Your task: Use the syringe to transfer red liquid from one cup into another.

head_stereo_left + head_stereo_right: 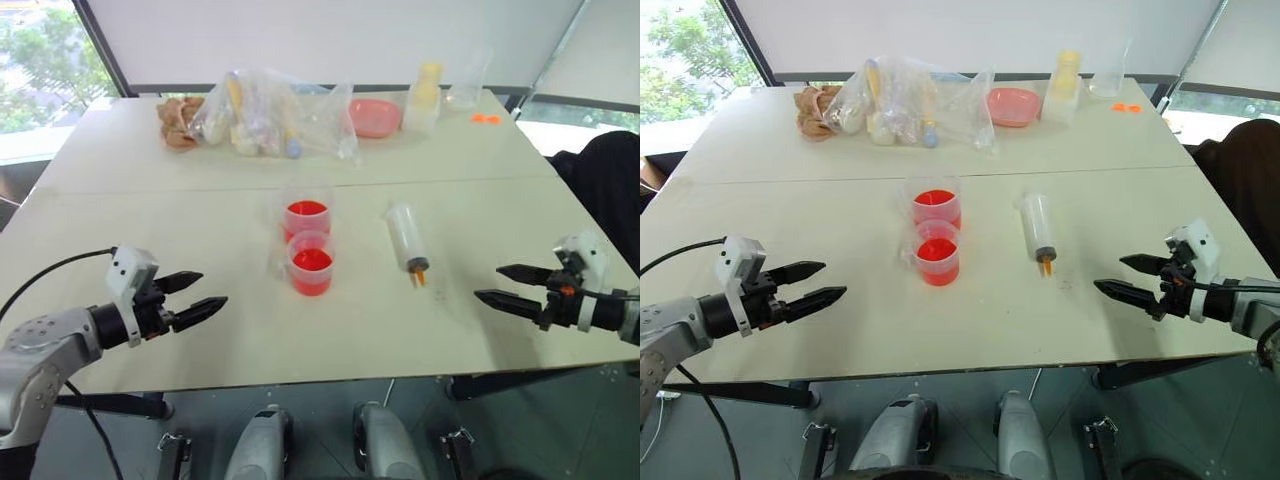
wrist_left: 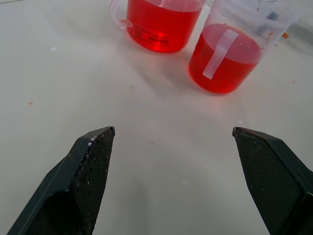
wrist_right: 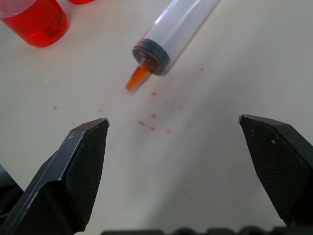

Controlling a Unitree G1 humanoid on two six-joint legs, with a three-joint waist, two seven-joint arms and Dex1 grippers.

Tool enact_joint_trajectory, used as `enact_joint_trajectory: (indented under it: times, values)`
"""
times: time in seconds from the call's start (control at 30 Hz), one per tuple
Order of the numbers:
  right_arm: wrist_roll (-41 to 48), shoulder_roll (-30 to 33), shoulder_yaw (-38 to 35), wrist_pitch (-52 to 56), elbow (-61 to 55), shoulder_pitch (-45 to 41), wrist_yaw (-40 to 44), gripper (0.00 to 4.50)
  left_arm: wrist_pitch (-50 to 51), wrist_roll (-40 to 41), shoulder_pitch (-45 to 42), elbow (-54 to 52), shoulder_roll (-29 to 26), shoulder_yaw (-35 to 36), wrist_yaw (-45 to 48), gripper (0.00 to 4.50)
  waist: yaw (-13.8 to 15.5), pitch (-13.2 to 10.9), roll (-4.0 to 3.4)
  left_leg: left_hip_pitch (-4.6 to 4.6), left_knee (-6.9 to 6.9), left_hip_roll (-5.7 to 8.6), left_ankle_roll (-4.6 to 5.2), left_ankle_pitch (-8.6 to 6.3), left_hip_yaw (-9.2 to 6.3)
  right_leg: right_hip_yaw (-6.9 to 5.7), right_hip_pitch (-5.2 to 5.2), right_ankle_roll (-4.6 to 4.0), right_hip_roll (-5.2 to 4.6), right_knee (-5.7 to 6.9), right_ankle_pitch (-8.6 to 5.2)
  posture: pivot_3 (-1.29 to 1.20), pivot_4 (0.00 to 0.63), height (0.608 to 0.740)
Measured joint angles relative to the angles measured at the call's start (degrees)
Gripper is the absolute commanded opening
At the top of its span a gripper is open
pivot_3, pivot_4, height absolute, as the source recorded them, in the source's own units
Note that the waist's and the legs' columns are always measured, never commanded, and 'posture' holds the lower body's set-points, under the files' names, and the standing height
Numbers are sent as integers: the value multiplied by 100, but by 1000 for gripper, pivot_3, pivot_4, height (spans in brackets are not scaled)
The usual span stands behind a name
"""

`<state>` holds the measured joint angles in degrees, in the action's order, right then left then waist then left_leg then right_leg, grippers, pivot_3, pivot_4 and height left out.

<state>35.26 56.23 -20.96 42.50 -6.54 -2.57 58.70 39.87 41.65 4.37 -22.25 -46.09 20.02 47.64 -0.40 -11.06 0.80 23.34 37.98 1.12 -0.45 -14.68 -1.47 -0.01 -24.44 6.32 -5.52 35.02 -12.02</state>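
I will next grab the syringe with my right gripper around the middle of its body (image 1: 406, 234), since the long syringe narrows to a thin orange tip (image 1: 420, 278).
Two small clear cups stand one behind the other at the table's middle, the near cup (image 1: 311, 264) and the far cup (image 1: 306, 216), both holding red liquid (image 2: 224, 66). To their right the syringe (image 1: 407, 238) lies flat, its orange tip (image 3: 137, 78) pointing toward the front edge. My left gripper (image 1: 196, 296) hovers open near the front left, aimed at the cups, nothing between its fingers. My right gripper (image 1: 500, 284) hovers open at the front right, aimed at the syringe's tip, also empty.
At the back of the table (image 1: 150, 210) lie a clear plastic bag of items (image 1: 265, 115), a pink dish (image 1: 375, 115), a pale yellow bottle (image 1: 425, 95) and a tall clear cup (image 1: 468, 85). Small red drops (image 3: 154, 117) speckle the surface near the syringe tip.
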Motion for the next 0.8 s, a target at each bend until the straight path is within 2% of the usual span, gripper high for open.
enact_joint_trajectory:
  times: [0.5,0.8]
  values:
    - [-16,-217,248,511,-21,-356,-579,4442,-25,-14,-223,5,94,-49,-161,4057,-7,0,0,2,0,3,0,0,1,0,-1,0,-2,-3,1,0,150,740]
    - [-14,-61,434,1468,-12,-777,-955,4442,-36,-167,-422,20,114,-137,-183,4057,-12,0,0,2,0,3,0,0,1,-1,-2,0,-2,-3,1,0,150,740]
